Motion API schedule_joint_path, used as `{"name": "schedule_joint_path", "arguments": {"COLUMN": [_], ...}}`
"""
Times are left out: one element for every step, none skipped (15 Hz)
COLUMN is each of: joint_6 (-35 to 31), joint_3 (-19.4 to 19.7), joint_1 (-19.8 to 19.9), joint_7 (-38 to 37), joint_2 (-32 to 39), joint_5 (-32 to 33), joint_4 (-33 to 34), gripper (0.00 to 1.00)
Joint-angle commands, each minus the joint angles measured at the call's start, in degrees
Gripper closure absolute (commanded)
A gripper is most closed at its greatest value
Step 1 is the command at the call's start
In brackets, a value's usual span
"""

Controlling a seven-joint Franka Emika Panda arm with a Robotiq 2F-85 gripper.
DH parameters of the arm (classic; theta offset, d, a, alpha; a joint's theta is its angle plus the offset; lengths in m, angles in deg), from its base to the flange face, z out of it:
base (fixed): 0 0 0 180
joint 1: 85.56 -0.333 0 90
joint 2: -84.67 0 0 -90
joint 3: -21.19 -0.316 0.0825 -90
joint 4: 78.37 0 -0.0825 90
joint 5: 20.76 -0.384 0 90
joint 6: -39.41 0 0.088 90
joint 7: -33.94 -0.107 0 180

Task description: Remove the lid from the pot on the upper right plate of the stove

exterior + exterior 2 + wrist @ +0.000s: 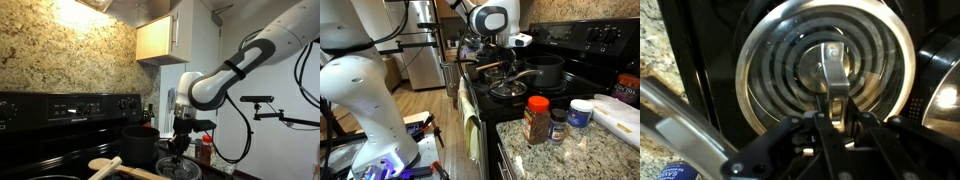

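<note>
The lid lies level over the front coil burner beside the pot and would rest on the burner, so now my gripper is ready to open.
The dark pot (140, 143) stands uncovered on the black stove (60, 130) near the back panel; it also shows in an exterior view (546, 70). The glass lid (825, 60) with its metal rim lies over a front coil burner, beside the pot, and shows in both exterior views (178, 167) (508, 88). My gripper (833, 105) is directly above the lid, shut on the lid's metal top handle (833, 68). The gripper also shows in both exterior views (180, 150) (507, 68).
A wooden spoon (105, 163) lies at the stove front. A long metal handle (680, 120) crosses the wrist view at lower left. Spice jars (536, 120) and a white tub (581, 112) stand on the granite counter (580, 150). A cabinet (160, 38) hangs above.
</note>
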Motion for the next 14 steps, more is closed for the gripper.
{"name": "schedule_joint_path", "arguments": {"joint_6": [0.16,0.37,0.47,0.42,0.46,0.35,0.47,0.30,0.42,0.55,0.74,0.91,1.15,1.41], "joint_3": [-0.33,-0.34,-0.37,-0.40,-0.42,-0.44,-0.45,-0.49,-0.53,-0.58,-0.63,-0.71,-0.78,-0.94], "joint_1": [0.94,0.93,0.91,0.89,0.89,0.92,0.88,0.86,0.81,0.80,0.77,0.70,0.65,0.58], "joint_7": [1.84,1.80,1.66,1.59,1.49,0.67,0.98,0.76,0.81,0.30,0.08,0.06,0.11,-0.29], "joint_2": [1.11,1.25,1.29,1.25,1.26,1.19,1.09,0.89,0.67,0.52,0.32,-0.08,-0.48,-1.12], "joint_5": [-1.96,-1.94,-1.88,-1.80,-1.72,-1.36,-1.68,-1.51,-1.66,-1.32,-1.17,-1.19,-1.19,-0.56], "joint_4": [1.43,1.50,1.52,1.44,1.43,1.37,1.36,1.35,1.51,1.69,1.90,1.98,2.09,2.15], "gripper": [0.90,0.90,0.90,0.90,0.86,0.55,0.53,0.48,0.42,0.35,0.30,0.22,0.16,0.09]}}
